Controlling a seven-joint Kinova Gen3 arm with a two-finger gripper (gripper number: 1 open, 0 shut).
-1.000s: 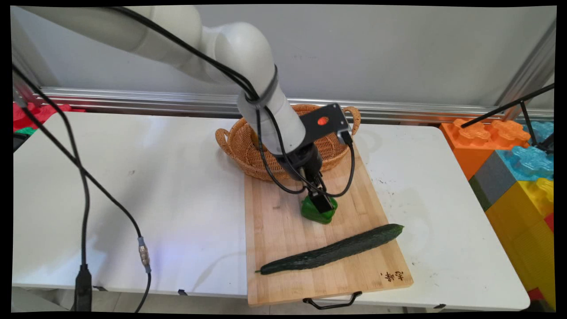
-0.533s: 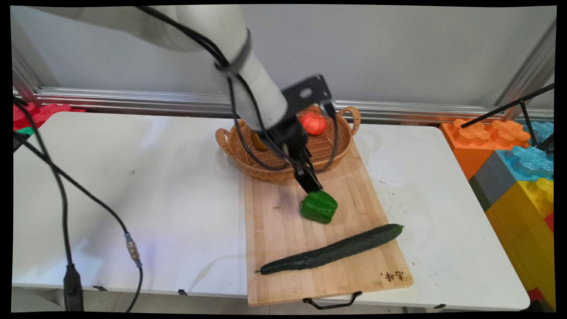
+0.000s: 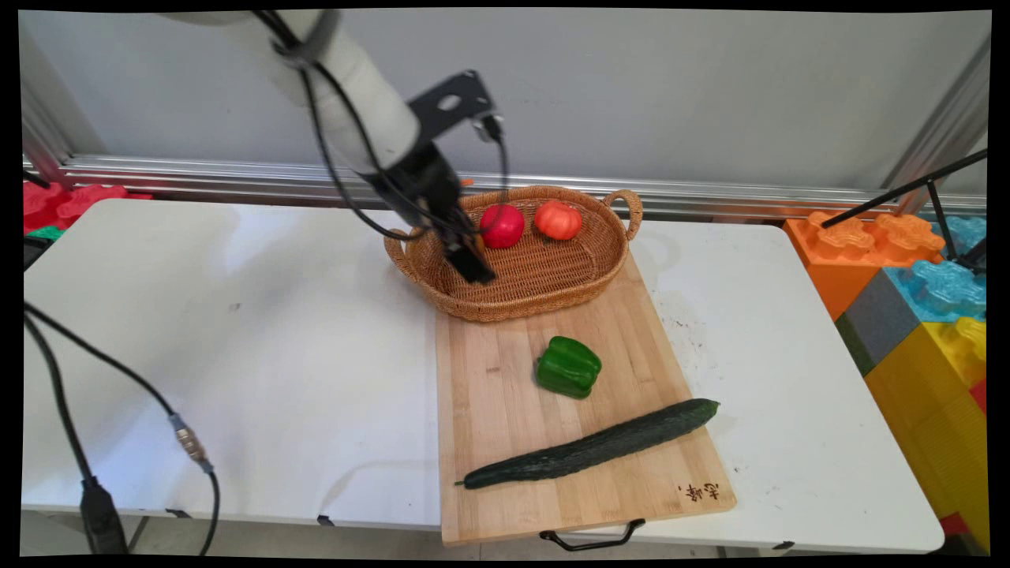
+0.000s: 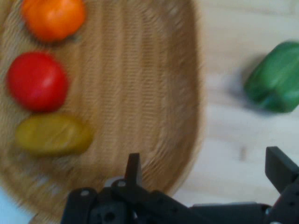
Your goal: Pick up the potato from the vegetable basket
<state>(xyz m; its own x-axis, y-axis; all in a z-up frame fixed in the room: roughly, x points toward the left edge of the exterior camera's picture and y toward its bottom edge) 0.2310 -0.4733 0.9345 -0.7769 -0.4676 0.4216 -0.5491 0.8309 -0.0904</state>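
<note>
My gripper will next grab the potato's rounded sides to lift it out of the wicker basket [image 3: 536, 308].
My gripper [image 3: 471, 268] hangs open and empty over the left part of a wicker basket [image 3: 536, 308]. In the hand view the gripper [image 4: 205, 161] has its two fingers wide apart with nothing between them, above the basket's near rim [image 4: 187, 154]. In the basket lie a red tomato [image 3: 502, 226] [image 4: 37, 81], an orange tomato [image 3: 558, 219] [image 4: 53, 18] and a yellowish piece [image 4: 53, 135]. A green pepper [image 3: 568, 367] [image 4: 275, 84] lies free on the wooden cutting board [image 3: 489, 442], in front of the basket.
A long dark cucumber [image 3: 592, 446] lies slantwise across the board's near part. Big coloured toy blocks [image 3: 915, 300] stand at the table's right end under a black stand's rods [image 3: 907, 189]. Black cables [image 3: 189, 442] hang over the table's left front.
The gripper was down at the green pepper a second ago. It has risen and swung back and left over the basket. The pepper stays where it was on the board.
</note>
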